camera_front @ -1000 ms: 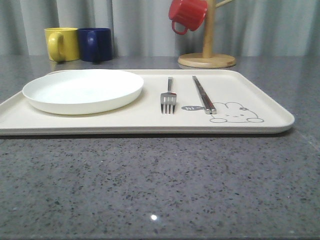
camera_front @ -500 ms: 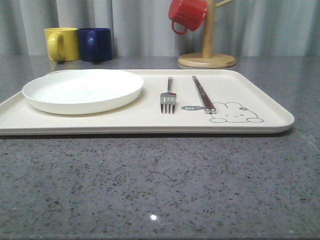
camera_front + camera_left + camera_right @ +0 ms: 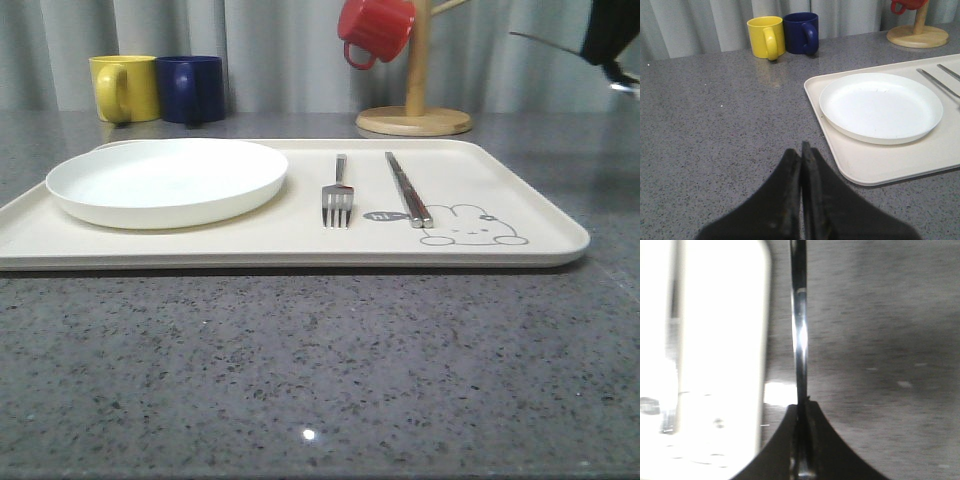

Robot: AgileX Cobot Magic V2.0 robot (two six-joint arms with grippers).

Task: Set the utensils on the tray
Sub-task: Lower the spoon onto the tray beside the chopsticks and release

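Note:
I need to lower the shiny metal utensil [image 3: 800, 330] about 9 cm and move it about 7 cm across, over the white tray [image 3: 722, 340], before my right gripper opens. It is high beside the white tray in the right wrist view, so it would miss if I let go now.
The cream tray [image 3: 300, 245] holds a silver fork [image 3: 337, 195] and a pair of chopsticks [image 3: 407, 190] right of the middle, beside its rabbit drawing. My right gripper [image 3: 606, 48] hangs blurred at the upper right, above the table past the tray's right end. In the right wrist view it [image 3: 801, 405] is shut on a slim shiny metal utensil [image 3: 800, 335], whose far end runs out of frame; the tray [image 3: 720, 340] shows as an overexposed white area beside it. My left gripper [image 3: 801, 150] is shut on nothing, low over the bare table left of the tray [image 3: 880, 162].
A round white plate [image 3: 165, 180] sits on the tray's left half. A yellow mug [image 3: 125, 88] and a blue mug [image 3: 192, 88] stand at the back left. A red mug [image 3: 375, 30] hangs on a wooden mug tree [image 3: 415, 120] behind the tray.
My right gripper has come into the front view at the upper right, carrying the metal utensil. Fork, chopsticks, plate and tray have not moved.

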